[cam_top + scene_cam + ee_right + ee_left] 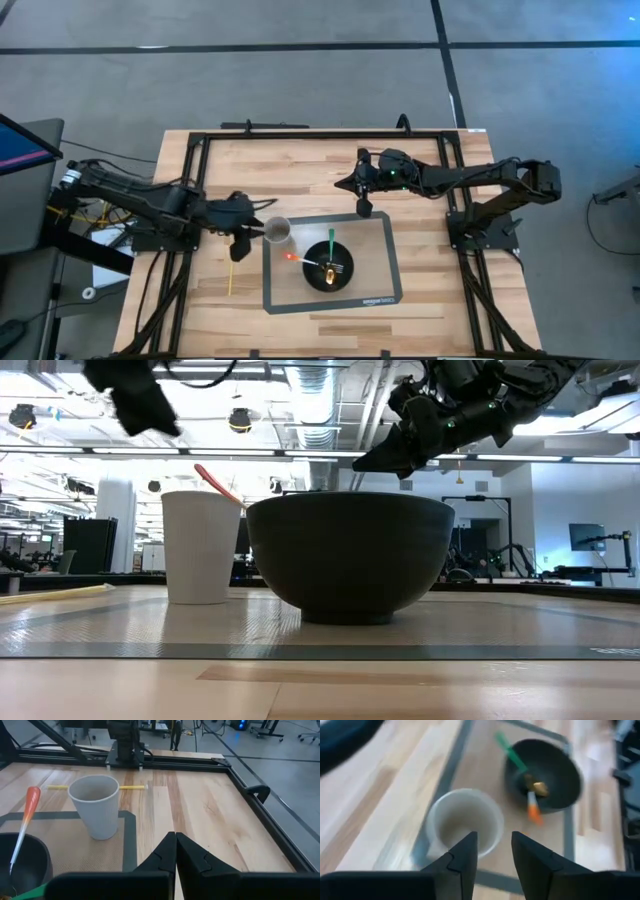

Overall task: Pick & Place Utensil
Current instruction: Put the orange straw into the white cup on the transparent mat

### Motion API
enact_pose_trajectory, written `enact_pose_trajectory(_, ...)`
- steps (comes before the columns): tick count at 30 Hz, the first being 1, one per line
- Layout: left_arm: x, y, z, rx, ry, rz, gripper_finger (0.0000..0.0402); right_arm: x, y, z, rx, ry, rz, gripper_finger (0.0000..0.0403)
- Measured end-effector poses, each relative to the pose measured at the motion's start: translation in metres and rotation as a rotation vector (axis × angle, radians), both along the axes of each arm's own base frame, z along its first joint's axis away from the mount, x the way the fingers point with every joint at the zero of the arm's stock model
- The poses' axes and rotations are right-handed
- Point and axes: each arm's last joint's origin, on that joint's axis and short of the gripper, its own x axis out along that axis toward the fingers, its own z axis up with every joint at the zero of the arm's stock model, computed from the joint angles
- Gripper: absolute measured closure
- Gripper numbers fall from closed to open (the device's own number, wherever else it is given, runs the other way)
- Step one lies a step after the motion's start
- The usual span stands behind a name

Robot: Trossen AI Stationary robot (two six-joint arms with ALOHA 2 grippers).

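My left gripper should next take the yellow straw (231,271), so it can put the straw in place.
A white paper cup (277,230) stands upright on the grey mat (380,260), next to a black bowl (331,268). A green-handled utensil (331,243) and an orange-tipped utensil (296,258) lie in the bowl, their handles leaning on its rim. A yellow utensil (230,275) lies flat on the wood, left of the mat. My left gripper (495,851) is open and empty, raised just left of the cup (465,822). My right gripper (175,851) is shut and empty, raised over the bare wood beyond the mat's far edge.
A black metal frame (300,133) runs around the wooden table top. Bare wood lies on the table's right part (210,810) and along its near edge. In the low view the bowl (350,555) and cup (200,545) stand side by side.
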Motion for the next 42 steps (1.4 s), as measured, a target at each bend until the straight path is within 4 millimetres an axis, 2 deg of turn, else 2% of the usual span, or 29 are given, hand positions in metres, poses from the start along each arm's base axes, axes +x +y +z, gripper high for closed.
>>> enact_pose_trajectory(3,-0.018,0.006,-0.005,-0.044,0.049,0.115,0.0278,0.0,0.0,0.0,0.027,-0.001,-0.009,0.0402)
enact_pose_trajectory(7,-0.033,0.011,-0.026,-0.112,0.103,0.253,0.0278,0.0,0.0,0.0,0.039,-0.001,-0.014,0.0402)
enact_pose_trajectory(16,-0.056,0.021,-0.102,-0.192,0.266,0.569,0.0279,0.0,0.0,-0.001,0.043,0.003,-0.015,0.0402)
enact_pose_trajectory(20,-0.067,0.024,-0.125,-0.205,0.307,0.668,0.0279,0.0,0.0,-0.001,0.043,0.002,-0.015,0.0402)
enact_pose_trajectory(24,-0.072,0.027,-0.137,-0.19,0.306,0.721,0.0279,0.0,0.0,-0.001,0.043,0.002,-0.015,0.0402)
enact_pose_trajectory(31,-0.067,0.027,-0.139,-0.193,0.201,0.735,0.0279,0.0,0.0,0.0,0.042,0.002,-0.015,0.0402)
enact_pose_trajectory(38,-0.073,0.028,-0.153,-0.21,0.213,0.759,0.0279,0.0,0.0,0.0,0.042,0.002,-0.015,0.0402)
enact_pose_trajectory(42,-0.071,0.028,-0.156,-0.207,0.193,0.755,0.0294,0.0,0.0,0.0,0.04,0.002,-0.014,0.0402)
